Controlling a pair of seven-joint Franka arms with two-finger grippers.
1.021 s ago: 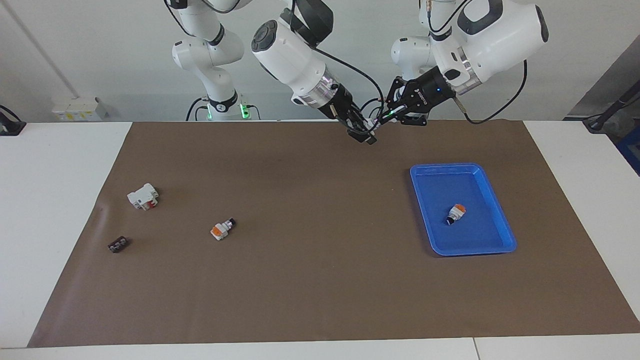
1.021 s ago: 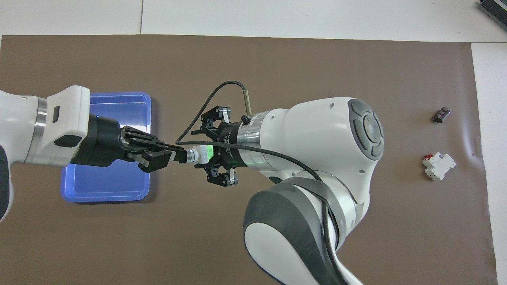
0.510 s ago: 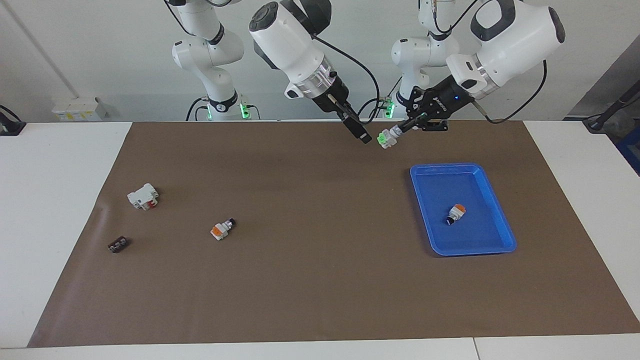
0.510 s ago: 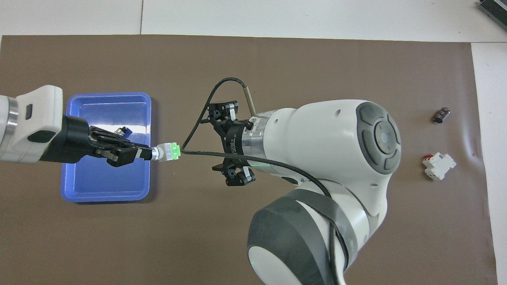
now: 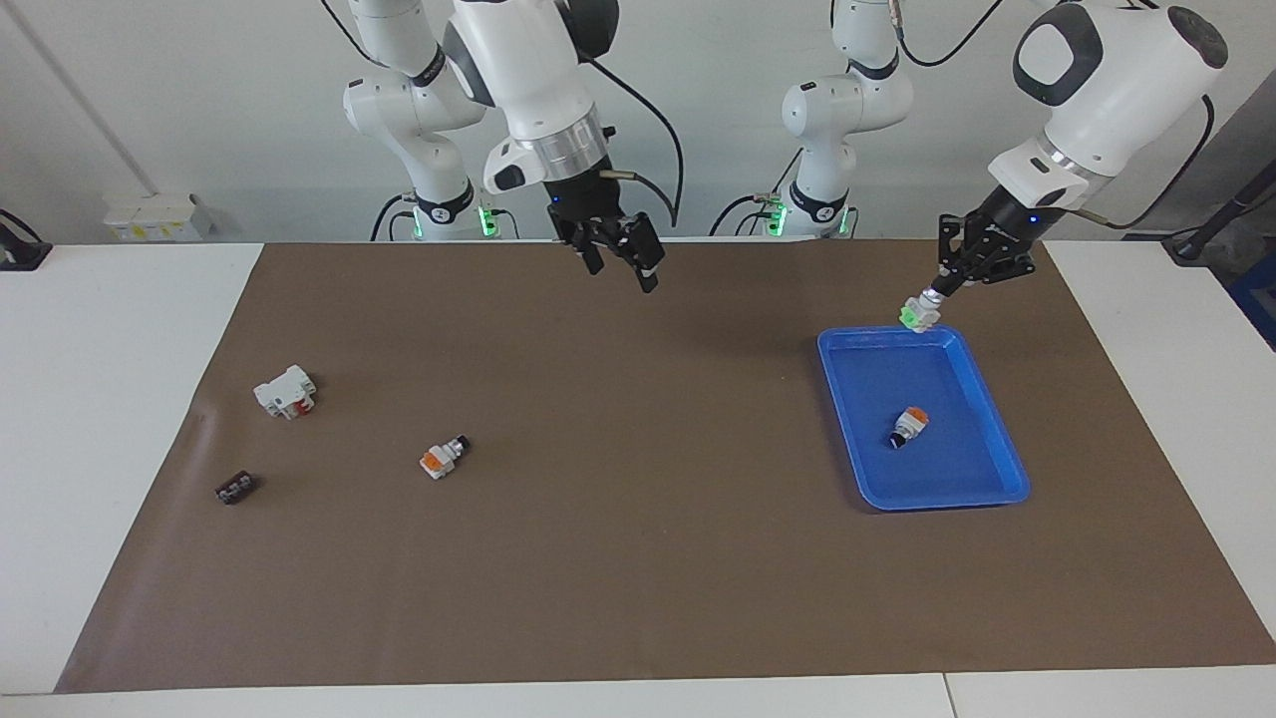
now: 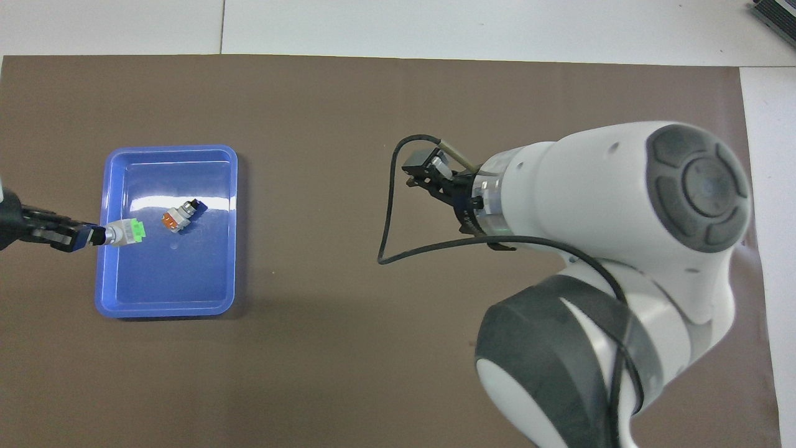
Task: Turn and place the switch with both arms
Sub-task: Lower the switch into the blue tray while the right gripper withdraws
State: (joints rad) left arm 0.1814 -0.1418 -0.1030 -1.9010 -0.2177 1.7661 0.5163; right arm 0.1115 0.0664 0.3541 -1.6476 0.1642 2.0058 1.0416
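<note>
My left gripper keeps hold of the switch for now until it is lower, since its green end block hangs above the blue tray's rim.
The switch (image 5: 917, 314) is white with a bright green end block and a silver collar. My left gripper (image 5: 938, 290) is shut on its knob end and holds it in the air over the middle of the blue tray's (image 5: 947, 502) outer side edge, green end pointing down. In the overhead view the left gripper (image 6: 86, 237) reaches in over the tray's rim (image 6: 165, 308) with the switch (image 6: 126, 232) over the tray. My right gripper (image 5: 623, 264) is open and empty, raised over the mat's middle near the robots; the overhead view shows it (image 6: 424, 175) partly under its arm.
A similar switch with an orange end (image 5: 907, 426) lies in the tray. Another orange-ended switch (image 5: 444, 457), a white block with red (image 5: 285, 391) and a small black part (image 5: 235, 488) lie on the brown mat toward the right arm's end.
The right gripper let go of the switch and drew back toward its own end. The left gripper carried the switch away to over the blue tray and tipped its green end downward.
</note>
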